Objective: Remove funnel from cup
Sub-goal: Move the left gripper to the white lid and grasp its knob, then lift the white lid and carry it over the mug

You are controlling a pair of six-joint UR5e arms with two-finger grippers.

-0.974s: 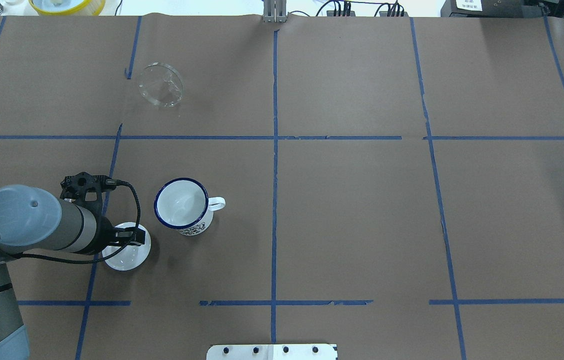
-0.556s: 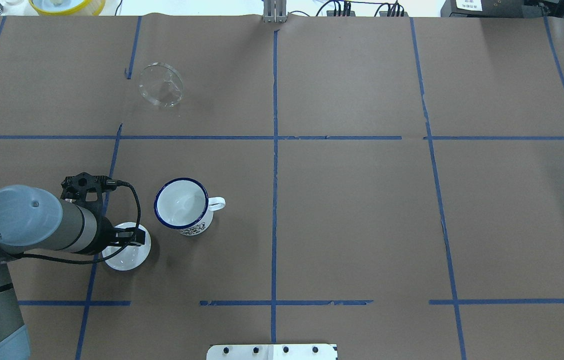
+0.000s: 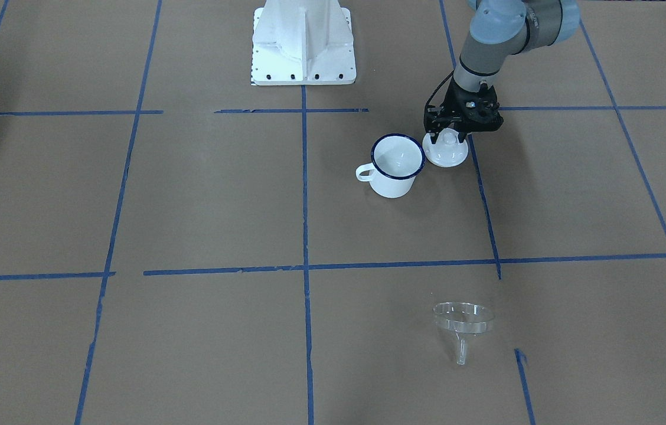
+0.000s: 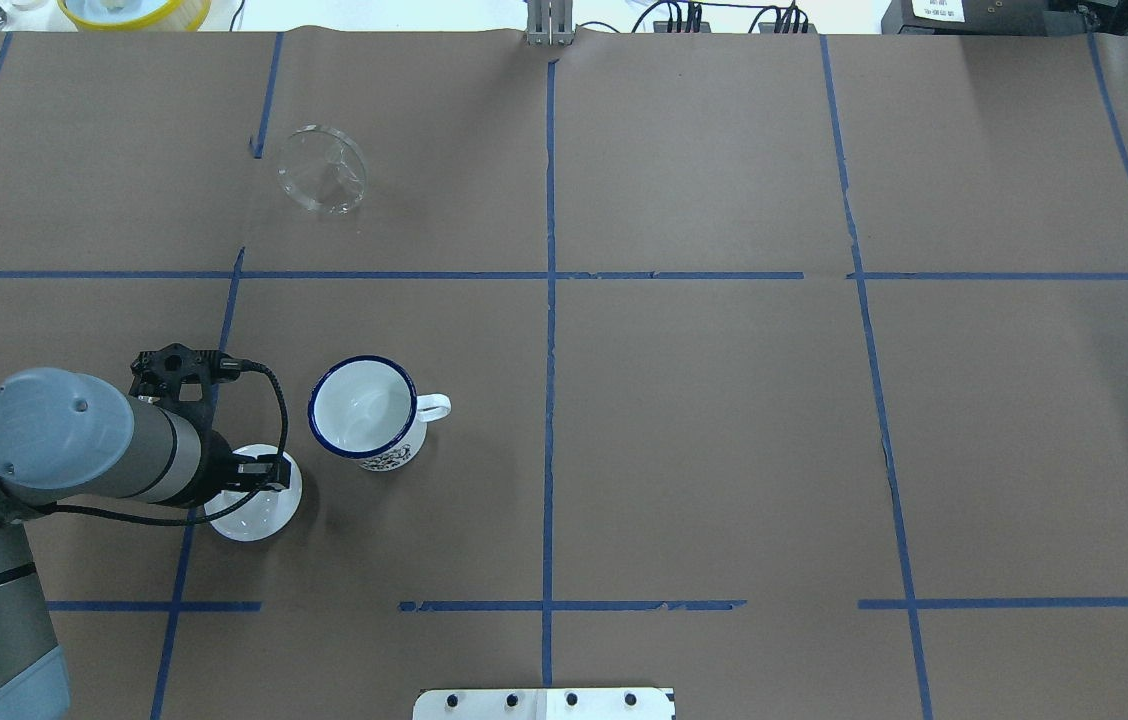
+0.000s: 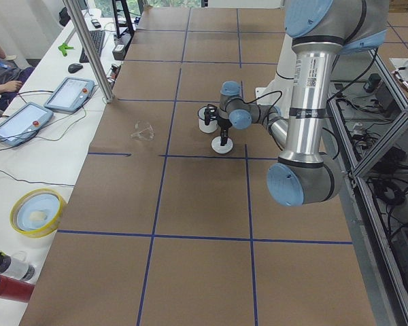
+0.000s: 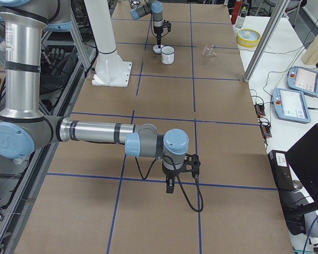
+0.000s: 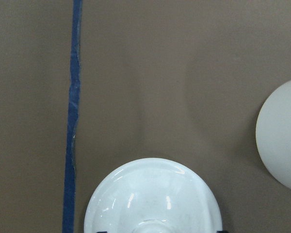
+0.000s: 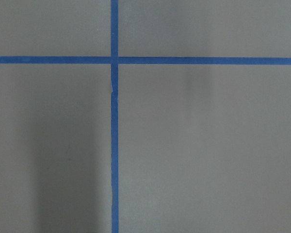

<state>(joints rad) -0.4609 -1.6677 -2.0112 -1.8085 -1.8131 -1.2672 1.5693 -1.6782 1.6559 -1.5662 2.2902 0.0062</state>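
Note:
My left gripper grabs the lid by its narrow knob (image 3: 449, 135) next, since the lid spreads wide and domed (image 3: 447, 153) beneath my open fingers.
The clear funnel (image 3: 463, 321) rests on the table, far from the cup, stem toward the operators' side; it also shows in the overhead view (image 4: 322, 170). The white cup (image 3: 395, 168) with a dark blue rim stands upright and empty (image 4: 364, 410). My left gripper (image 3: 450, 137) hangs over a white domed lid (image 3: 445, 154) beside the cup, its fingers open on either side of the knob. The left wrist view shows the lid (image 7: 150, 199) below and the cup's edge (image 7: 281, 136). My right gripper (image 6: 169, 188) shows only in the exterior right view; I cannot tell if it is open.
Blue tape lines divide the brown paper table. The robot's white base (image 3: 303, 44) stands at the near middle edge. A yellow bowl (image 4: 134, 10) sits beyond the far left corner. The right arm lies low over the table's right end.
My left arm has shifted slightly down over the lid. The lid, the cup and the funnel have not moved.

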